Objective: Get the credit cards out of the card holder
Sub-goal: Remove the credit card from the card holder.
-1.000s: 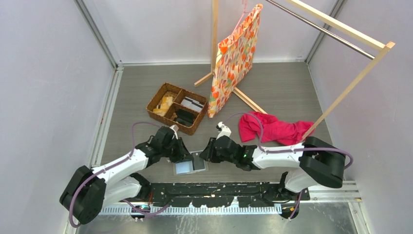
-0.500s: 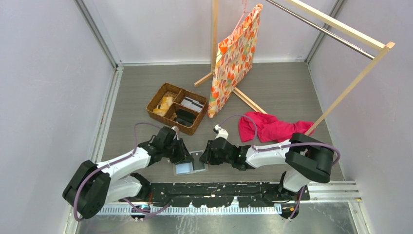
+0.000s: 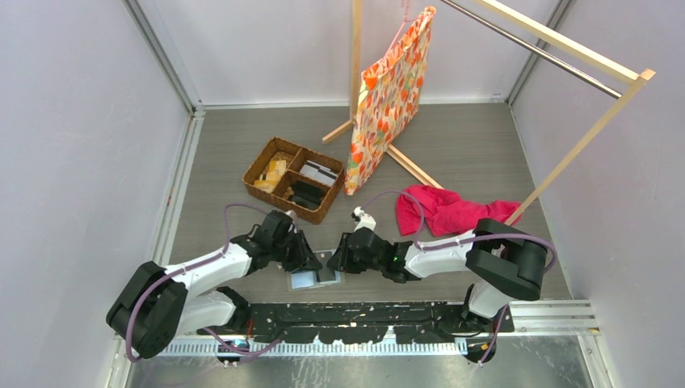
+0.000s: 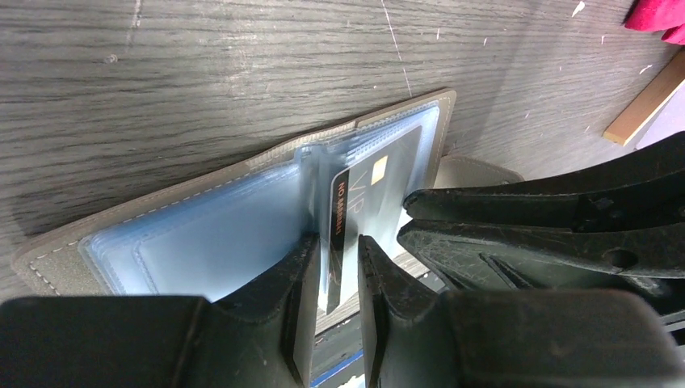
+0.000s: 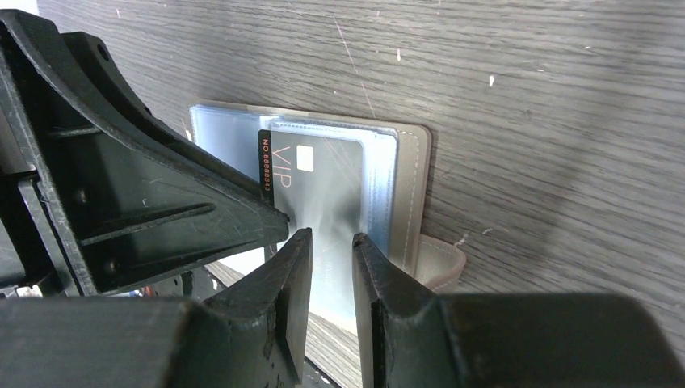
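The card's edge with the dark strip runs well back past my fingers in the left wrist view. My left gripper would hold the card by closing now, so it should.
The card holder (image 3: 305,280) lies open on the table between both grippers, grey-olive outside with pale blue sleeves (image 4: 202,234). It also shows in the right wrist view (image 5: 413,186). A whitish-grey credit card (image 4: 380,182) with a dark number strip beside the word "VIP" sticks partway out of the right sleeve (image 5: 323,186). My left gripper (image 4: 335,267) has its jaws narrowly apart around the card's protruding edge, with gaps on both sides; it sits at the fold (image 3: 313,263). My right gripper (image 5: 331,259) is narrowly open, tips down over the sleeve with the card (image 3: 334,262).
A brown wicker divided basket (image 3: 295,179) holding small items stands behind the left arm. A red cloth (image 3: 452,212) lies behind the right arm. An orange patterned bag (image 3: 388,97) hangs from a wooden rack (image 3: 565,48). The table's near edge (image 3: 363,311) is just in front of the card holder.
Both grippers have closed in slightly over the card holder, and the right arm's elbow has swung left. The card holder stays in place.
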Motion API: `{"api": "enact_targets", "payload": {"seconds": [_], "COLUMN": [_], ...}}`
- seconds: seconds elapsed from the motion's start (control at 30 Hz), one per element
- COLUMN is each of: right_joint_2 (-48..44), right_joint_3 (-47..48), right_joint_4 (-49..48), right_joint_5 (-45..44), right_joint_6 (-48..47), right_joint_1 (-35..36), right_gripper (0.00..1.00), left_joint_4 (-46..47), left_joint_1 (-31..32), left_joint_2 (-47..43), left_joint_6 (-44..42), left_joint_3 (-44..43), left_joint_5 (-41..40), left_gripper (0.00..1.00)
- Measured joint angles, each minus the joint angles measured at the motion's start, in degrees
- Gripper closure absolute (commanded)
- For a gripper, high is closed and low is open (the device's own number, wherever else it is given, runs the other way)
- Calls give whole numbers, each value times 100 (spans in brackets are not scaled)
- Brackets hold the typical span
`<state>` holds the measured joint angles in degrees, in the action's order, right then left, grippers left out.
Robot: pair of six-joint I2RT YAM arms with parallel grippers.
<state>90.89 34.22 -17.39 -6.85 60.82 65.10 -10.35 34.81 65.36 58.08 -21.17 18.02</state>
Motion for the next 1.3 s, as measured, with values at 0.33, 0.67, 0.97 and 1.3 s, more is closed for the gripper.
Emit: {"api": "enact_targets", "payload": {"seconds": [0.33, 0.67, 0.97, 1.3], "right_joint_2": [179, 271, 352, 354], "right_joint_3": [2, -22, -22, -81], "right_joint_4": [-321, -494, -623, -723], "right_joint_5": [168, 306, 407, 426], "right_joint_6": [149, 306, 367, 433], "right_joint_1": [-28, -146, -197, -264], "right_gripper": [69, 70, 70, 69], "left_joint_4": [90, -9, 70, -245], "left_joint_1": [0, 2, -4, -114], "left_joint_2": [-66, -1058, -1287, -1687], "left_joint_6": [46, 173, 302, 297], "left_joint_3": [92, 446, 662, 662], "left_joint_5": [-24, -275, -267, -343], "left_gripper": [82, 84, 99, 99]}}
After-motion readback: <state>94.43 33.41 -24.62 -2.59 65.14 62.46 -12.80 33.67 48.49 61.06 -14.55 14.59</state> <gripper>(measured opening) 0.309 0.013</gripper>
